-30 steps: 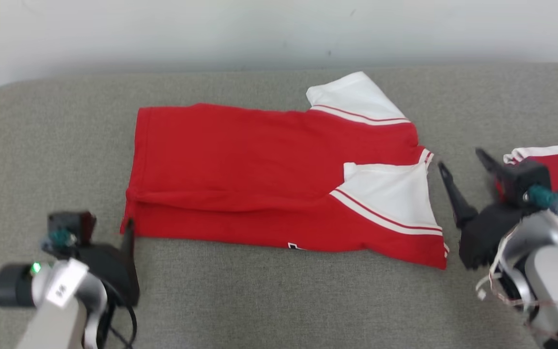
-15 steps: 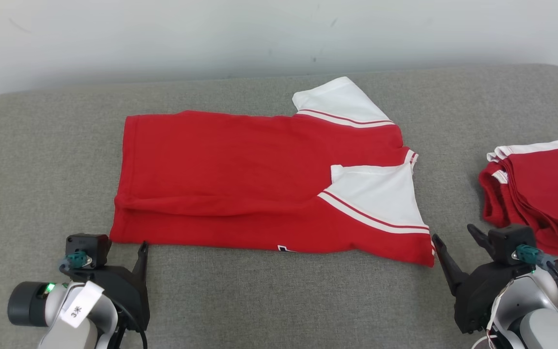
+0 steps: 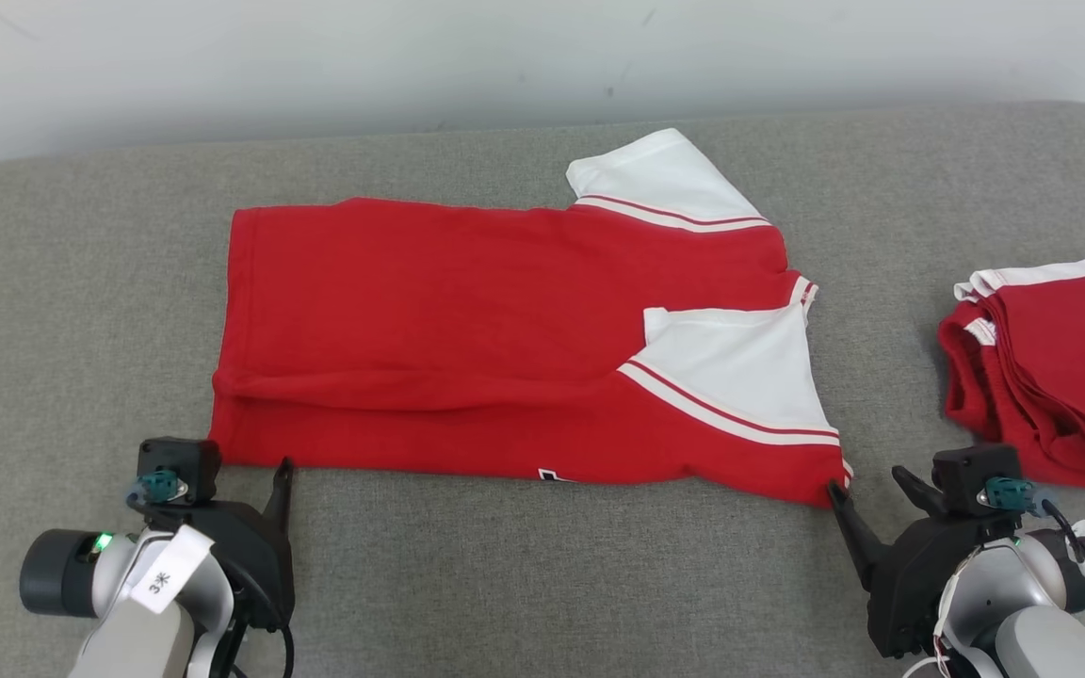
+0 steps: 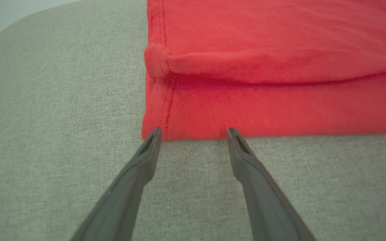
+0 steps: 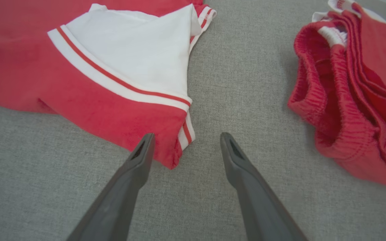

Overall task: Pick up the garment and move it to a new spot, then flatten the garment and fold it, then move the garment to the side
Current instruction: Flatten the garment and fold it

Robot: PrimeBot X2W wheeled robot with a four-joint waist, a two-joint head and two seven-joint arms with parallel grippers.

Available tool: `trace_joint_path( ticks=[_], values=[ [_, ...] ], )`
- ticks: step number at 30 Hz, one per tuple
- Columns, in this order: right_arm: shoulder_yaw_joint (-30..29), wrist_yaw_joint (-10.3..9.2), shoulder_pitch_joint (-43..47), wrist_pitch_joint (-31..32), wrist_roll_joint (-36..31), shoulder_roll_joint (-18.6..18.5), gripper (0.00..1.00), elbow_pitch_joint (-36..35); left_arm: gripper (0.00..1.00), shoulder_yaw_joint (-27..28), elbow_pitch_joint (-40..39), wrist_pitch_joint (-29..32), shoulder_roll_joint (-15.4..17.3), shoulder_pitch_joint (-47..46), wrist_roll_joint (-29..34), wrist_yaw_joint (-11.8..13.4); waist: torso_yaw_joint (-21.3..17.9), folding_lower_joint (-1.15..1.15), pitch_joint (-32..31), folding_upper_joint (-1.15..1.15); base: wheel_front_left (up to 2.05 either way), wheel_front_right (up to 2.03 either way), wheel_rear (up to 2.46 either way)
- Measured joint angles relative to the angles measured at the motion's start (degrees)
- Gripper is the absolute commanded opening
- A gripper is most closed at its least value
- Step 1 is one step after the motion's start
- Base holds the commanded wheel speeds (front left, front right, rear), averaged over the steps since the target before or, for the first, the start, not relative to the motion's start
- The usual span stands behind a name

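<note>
The shirt's body (image 3: 414, 294) lies flat and slack. My left gripper will pinch the shirt by its hem corner (image 3: 227, 454) next, where free edges meet.
A red shirt (image 3: 467, 320) with white sleeves lies flat on the grey cushion, its near part folded over itself lengthwise. My left gripper (image 3: 252, 469) stands open at the shirt's near left corner (image 4: 152, 130), with the fingertips (image 4: 155, 132) just touching the hem edge. My right gripper (image 3: 867, 485) is open at the near right corner (image 5: 176, 147); in the right wrist view the striped cuff corner lies between its fingers (image 5: 146, 140). Neither holds any cloth.
A second red garment (image 3: 1042, 377) with white trim lies folded at the right, close to my right gripper and seen bunched (image 5: 347, 100) in the right wrist view. The grey cushion (image 3: 81, 311) ends at a pale wall (image 3: 505, 56) behind.
The head view has shifted. My right gripper has come back from beside the near sleeve to the shirt's near right corner. My left gripper stays at the near left corner.
</note>
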Motion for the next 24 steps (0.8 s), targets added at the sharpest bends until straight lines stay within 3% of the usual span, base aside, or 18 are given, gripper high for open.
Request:
trace_joint_path(
  ticks=[17, 24],
  values=[
    [0.6, -0.42, -0.23, 2.25, 0.43, 0.92, 0.98, 0.97, 1.0, 1.0, 1.42, 0.22, 0.14, -3.51, 0.05, -0.46, 0.6, 0.0, 1.12, 0.01, 0.0, 0.0, 0.0],
    [1.47, -0.41, -1.51, 2.99, 0.43, 1.2, 0.81, 0.9, 1.0, 1.85, 3.01, 1.33, 0.82, -4.54, -0.32, -0.4, 0.24, 0.0, 2.09, 0.01, 0.0, 0.0, 0.0]
  ],
)
